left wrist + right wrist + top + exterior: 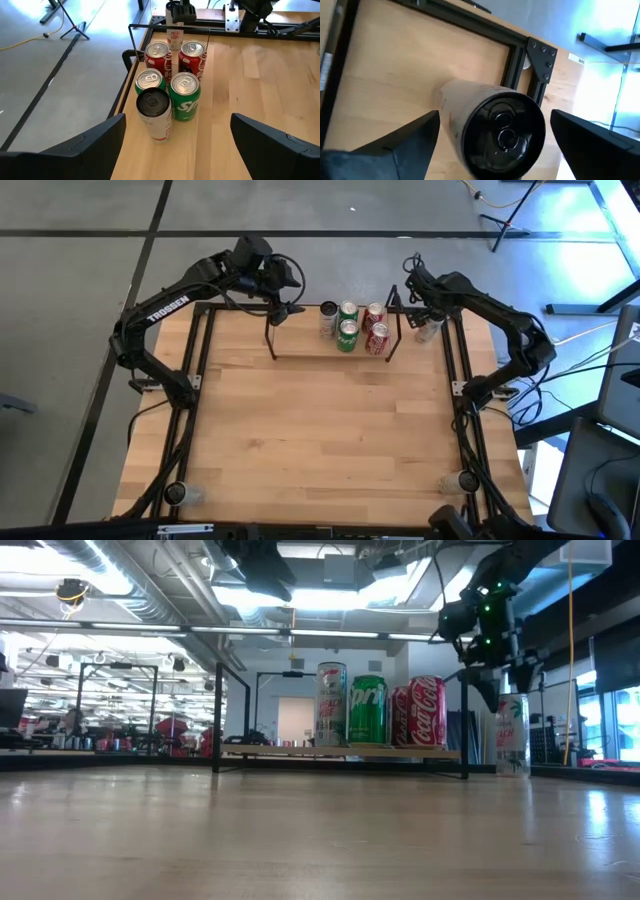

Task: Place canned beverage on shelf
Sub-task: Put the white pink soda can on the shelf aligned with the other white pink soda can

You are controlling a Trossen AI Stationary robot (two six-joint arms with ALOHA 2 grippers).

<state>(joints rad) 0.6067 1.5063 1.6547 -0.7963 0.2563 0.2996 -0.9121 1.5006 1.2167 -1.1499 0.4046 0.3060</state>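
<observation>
My right gripper is due to pick up the white can next, by its side below the can's dark top, and then set it down on the table in front of the shelf (300, 335), for my left gripper to take.
A white can with a dark top (512, 735) stands upright on the table, just right of the shelf (300, 752); it also shows in the high view (429, 331). My right gripper (495, 115) is open at the can's top (502, 127), one finger on either side; it also shows in the low view (495, 685). I cannot tell whether they touch it. Several cans stand on the shelf (300, 335): two red (376, 328), two green (347, 325), one white (328, 318). My left gripper (288, 308) is open and empty at the shelf's left end, facing the cans (172, 85).
The shelf's thin black end frames (272, 335) (395, 330) stand on either side of the cans. The arms' black base rails (455, 370) run along the table's left and right edges. Two more cans stand on the near half of the tabletop (320, 440), one by each side rail.
</observation>
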